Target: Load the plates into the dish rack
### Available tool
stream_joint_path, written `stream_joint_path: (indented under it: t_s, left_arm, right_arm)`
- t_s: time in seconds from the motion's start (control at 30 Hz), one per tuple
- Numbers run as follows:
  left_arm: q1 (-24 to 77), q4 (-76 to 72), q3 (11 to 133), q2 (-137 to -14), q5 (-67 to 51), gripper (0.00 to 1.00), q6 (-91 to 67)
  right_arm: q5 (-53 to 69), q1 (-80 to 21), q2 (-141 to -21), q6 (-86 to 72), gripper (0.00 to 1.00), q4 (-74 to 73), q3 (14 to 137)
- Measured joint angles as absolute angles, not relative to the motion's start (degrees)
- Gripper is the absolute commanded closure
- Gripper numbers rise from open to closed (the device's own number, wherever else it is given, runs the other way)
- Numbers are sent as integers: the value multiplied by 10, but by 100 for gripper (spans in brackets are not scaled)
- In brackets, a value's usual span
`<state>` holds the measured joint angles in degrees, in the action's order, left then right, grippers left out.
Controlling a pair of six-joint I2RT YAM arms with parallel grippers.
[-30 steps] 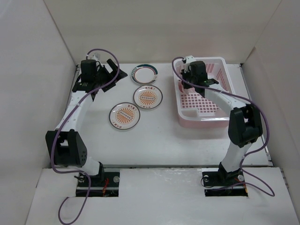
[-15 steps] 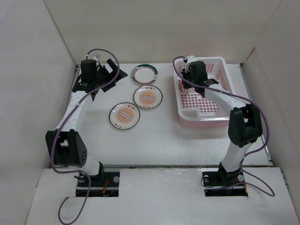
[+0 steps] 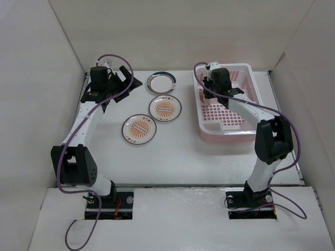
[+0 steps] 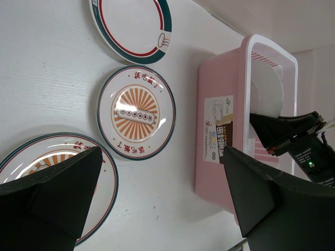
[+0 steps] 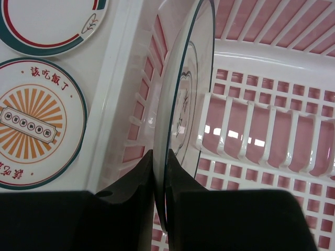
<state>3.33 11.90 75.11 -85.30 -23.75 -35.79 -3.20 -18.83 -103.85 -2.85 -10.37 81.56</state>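
The white plate stands upright between the dish rack's side and the slot dividers, so my right gripper should open now.
My right gripper point(image 5: 159, 157) is shut on the rim of a white plate with thin dark rings point(image 5: 180, 104). It holds the plate upright on its edge inside the far left end of the pink dish rack point(image 3: 225, 130), beside the slot dividers point(image 5: 251, 133). Three plates lie flat on the table: one with a green-red rim point(image 3: 161, 82) and two with orange sunbursts point(image 3: 165, 108) point(image 3: 139, 129). My left gripper point(image 3: 125, 78) hovers wide open at the far left, holding nothing. In its wrist view, the left gripper point(image 4: 162, 157) looks across the sunburst plates point(image 4: 137, 112) toward the rack point(image 4: 220, 125).
White walls enclose the table on the left, back and right. The rack stands at the back right near the right wall. A purple cable loops over each arm.
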Motion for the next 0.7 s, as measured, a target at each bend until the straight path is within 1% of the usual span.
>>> stream_joint_path:
  t_s: [0.43,0.5,0.53,0.7]
  left_arm:
    - [33,119,751,-853,-238,0,-358]
    - [33,119,751,-853,-238,0,-358]
    - [33,119,751,-853,-238,0,-358]
    - [33,119,751,-853,-238,0,-358]
  right_arm:
    - [-41,-189,-1039,-40,90,-103,816]
    - [-42,-189,-1039,-41,88,-102,816]
    - [-43,-189,-1039,-41,83,-102,816]
    - [-55,-190,-1042,-47,70,-103,816]
